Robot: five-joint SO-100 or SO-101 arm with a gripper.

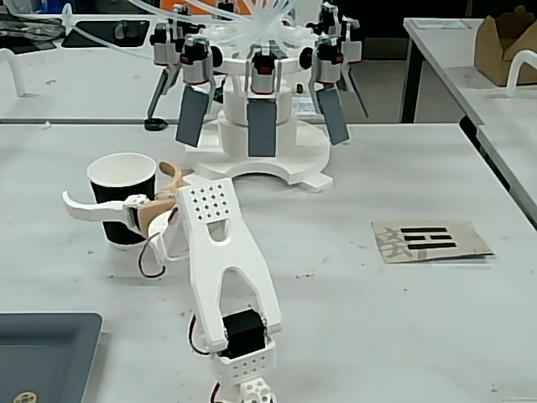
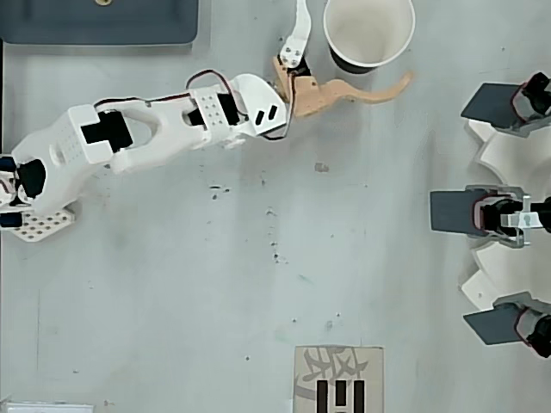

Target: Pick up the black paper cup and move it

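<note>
The robot should next use its gripper to hold the paper cup by its black side (image 1: 121,192), so the paper cup's white rim stays free while the cup is moved.
The black paper cup (image 1: 123,193) stands upright on the white table, left of centre in the fixed view, and at the top edge in the overhead view (image 2: 368,30), where its white inside shows. My gripper (image 1: 115,181) is open wide with the cup between its jaws. The white finger (image 1: 84,207) curves across the cup's near side. The tan finger (image 1: 171,176) reaches along the right side. From overhead the gripper (image 2: 354,41) has its white finger (image 2: 298,34) left of the cup and its tan finger (image 2: 370,89) just below it. I cannot tell whether either finger touches the cup.
A large white device (image 1: 268,159) with several grey paddles stands behind the cup, at the right edge from overhead (image 2: 499,211). A cardboard card with black marks (image 1: 430,240) (image 2: 338,379) lies flat. A dark grey tray (image 1: 42,353) (image 2: 103,21) sits beside the arm's base.
</note>
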